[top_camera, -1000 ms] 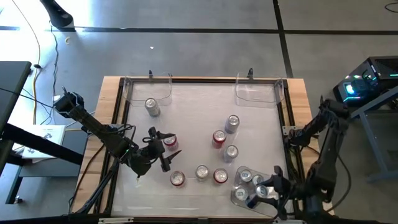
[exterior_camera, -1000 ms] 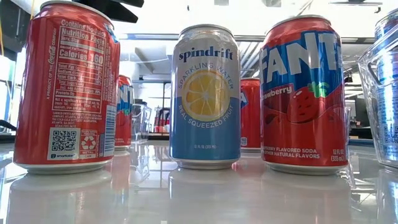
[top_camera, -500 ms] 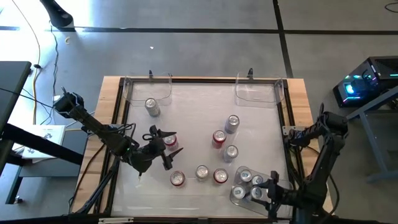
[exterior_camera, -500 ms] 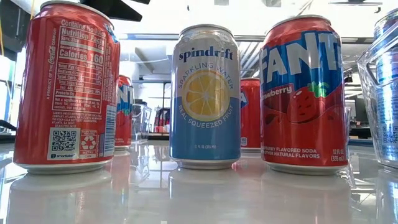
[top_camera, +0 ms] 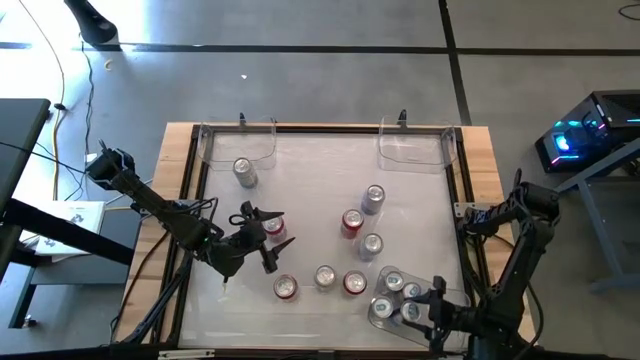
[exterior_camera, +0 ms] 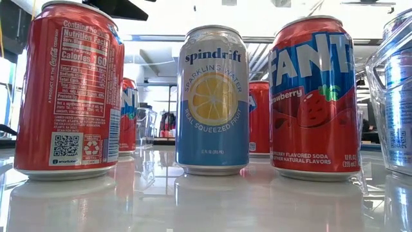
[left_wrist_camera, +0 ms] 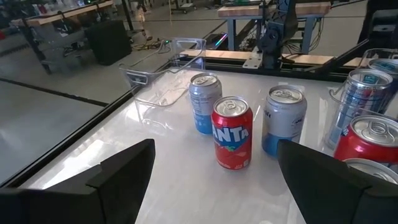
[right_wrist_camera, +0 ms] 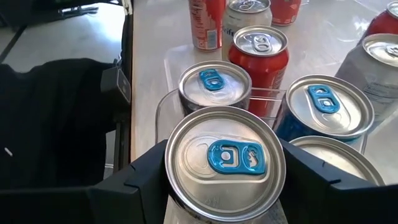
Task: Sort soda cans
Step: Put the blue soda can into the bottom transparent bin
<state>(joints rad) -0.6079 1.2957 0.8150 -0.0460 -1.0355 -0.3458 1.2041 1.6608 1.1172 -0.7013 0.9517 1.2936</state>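
The blue-tab can [top_camera: 410, 312] is standing in the clear bin next to the other cans and would stay there, so my right gripper needs to let go of it.
Several soda cans stand upright on the white table: a silver one [top_camera: 244, 172] far left, a red Fanta can [top_camera: 350, 222] between two silver-blue ones [top_camera: 373, 198] [top_camera: 371, 243], and a near row [top_camera: 286, 287] [top_camera: 325, 277] [top_camera: 354, 283]. A red can [top_camera: 273, 227] stands beside my open left gripper [top_camera: 263, 240], which hovers raised and faces the Fanta can [left_wrist_camera: 232, 132]. My right gripper [top_camera: 430, 306] is at the clear bin [top_camera: 378, 322] in the near right corner, shut on a can [right_wrist_camera: 225, 158]. Three more cans stand inside the bin. My right gripper holds a silver-topped can with a blue tab by its side wall just below the rim [right_wrist_camera: 177, 180], pinched between the two fingers, one on either side. The can stays upright at the bin's near wall; whether its base rests on the bin's floor is hidden.
Two clear bins [top_camera: 240, 142] [top_camera: 415, 146] sit at the far edge, with nothing in them. A raised wooden frame [top_camera: 182, 200] borders the table. Open white surface lies at the table's middle and far left. In the low view the near row of cans [exterior_camera: 213, 96] fills the picture.
My right gripper has moved down, still shut on the can. The near right bin has slid slightly toward the table's left with it.
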